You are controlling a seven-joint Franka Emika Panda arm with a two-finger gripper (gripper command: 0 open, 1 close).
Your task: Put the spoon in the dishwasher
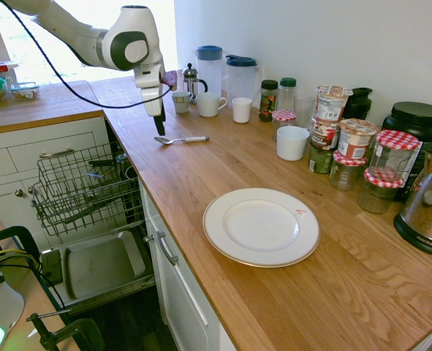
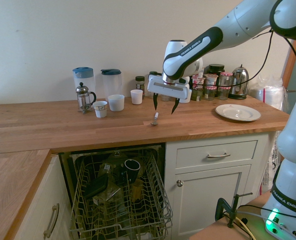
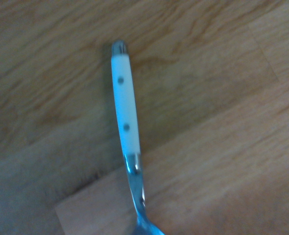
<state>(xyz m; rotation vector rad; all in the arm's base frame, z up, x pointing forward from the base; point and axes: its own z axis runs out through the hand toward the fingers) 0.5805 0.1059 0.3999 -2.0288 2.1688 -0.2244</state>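
Observation:
The spoon's metal bowl [image 2: 154, 123] is round and sloping, so I should next use my gripper to grab the spoon by its narrow metal neck, where the neck's two long sides face each other.
The spoon [image 1: 183, 139] lies flat on the wooden counter, near the edge above the dishwasher. It has a metal bowl and a pale handle [image 3: 123, 110] with two rivets, and in the second exterior view the spoon's bowl [image 2: 155, 118] points toward the counter edge. My gripper [image 2: 165, 106] hangs open just above the spoon, fingers pointing down, touching nothing. From the other side the gripper [image 1: 159, 126] shows edge-on over the spoon's bowl end. The dishwasher rack [image 1: 84, 189] is pulled out over the lowered door [image 1: 99, 267]. The rack [image 2: 120, 200] holds dark dishes.
Behind the spoon stand a French press [image 1: 191, 79], two jugs [image 1: 210, 67], and white cups [image 1: 209, 104]. A white plate [image 1: 261, 227] lies further along the counter, with jars [image 1: 354, 146] and a kettle [image 1: 429, 205] by the wall. White drawers [image 2: 215, 155] flank the dishwasher.

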